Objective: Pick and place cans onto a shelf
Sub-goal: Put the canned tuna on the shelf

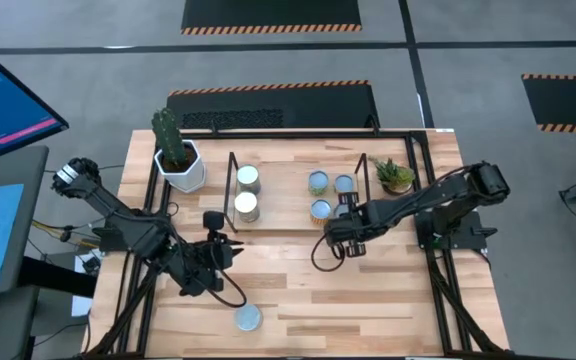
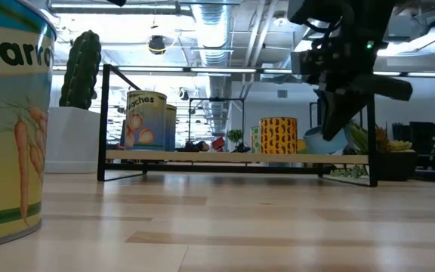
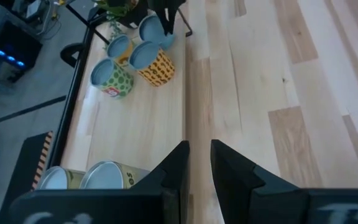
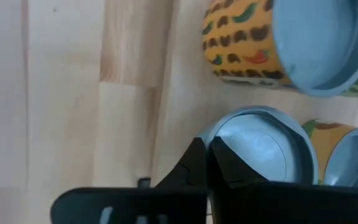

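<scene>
My right gripper should release the blue-topped can now: it sits low beside the standing cans, inside the shelf board's front edge, and would stay there.
My right gripper is at the right end of the black rod shelf, shut on a blue-topped can. Three other cans stand beside it, among them a yellow pepper-print can and a green dotted one. Two silvery-topped cans stand on their bases at the shelf's left end. A carrot can stands on the table near the front edge. My left gripper hovers in front of the shelf's left end, empty, its fingers a narrow gap apart. My right gripper pinches the blue-topped can's upper rim on its near side, one finger inside the rim and one outside. The fingers come from above, slanting in from the near side. In the low view the can sits tilted under the fingers; whether its base touches the shelf board is hidden.
A white faceted pot with a cactus stands left of the shelf, and a small spiky plant stands to its right. The shelf's upright end rods flank the cans. Bare wooden table lies between the shelf and the front edge.
</scene>
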Controlling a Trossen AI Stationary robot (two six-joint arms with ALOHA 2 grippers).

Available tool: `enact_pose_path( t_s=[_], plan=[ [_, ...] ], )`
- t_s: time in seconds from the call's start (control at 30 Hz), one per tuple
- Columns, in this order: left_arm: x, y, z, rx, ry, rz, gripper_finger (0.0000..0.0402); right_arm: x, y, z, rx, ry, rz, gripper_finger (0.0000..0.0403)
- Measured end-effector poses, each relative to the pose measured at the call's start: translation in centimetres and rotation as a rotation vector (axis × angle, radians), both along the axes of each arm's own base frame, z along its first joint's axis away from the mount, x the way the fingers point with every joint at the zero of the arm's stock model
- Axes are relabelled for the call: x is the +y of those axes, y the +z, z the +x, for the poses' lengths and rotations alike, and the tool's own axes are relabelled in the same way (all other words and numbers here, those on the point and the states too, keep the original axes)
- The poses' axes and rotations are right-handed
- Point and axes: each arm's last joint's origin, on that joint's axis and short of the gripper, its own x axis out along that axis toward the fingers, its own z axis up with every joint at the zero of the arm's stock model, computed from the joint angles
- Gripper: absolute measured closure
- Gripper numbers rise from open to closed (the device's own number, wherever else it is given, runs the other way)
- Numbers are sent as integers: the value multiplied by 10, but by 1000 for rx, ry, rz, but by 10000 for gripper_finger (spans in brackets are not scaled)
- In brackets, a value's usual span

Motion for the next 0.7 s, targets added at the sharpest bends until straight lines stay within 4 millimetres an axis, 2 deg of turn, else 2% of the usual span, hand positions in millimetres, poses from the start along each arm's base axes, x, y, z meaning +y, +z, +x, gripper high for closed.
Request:
enact_pose_path(
  t_s=[0.1,0.37,0.7],
  plan=[
    [2,0,1,1,8,0,349,-3,-1,0,-23,-12,8,393],
    [3,0,2,1,13,0,349,-3,-2,0,-19,-26,18,340],
    [3,0,2,1,13,-1,349,-3,-2,0,-25,-41,21,327]
  ],
)
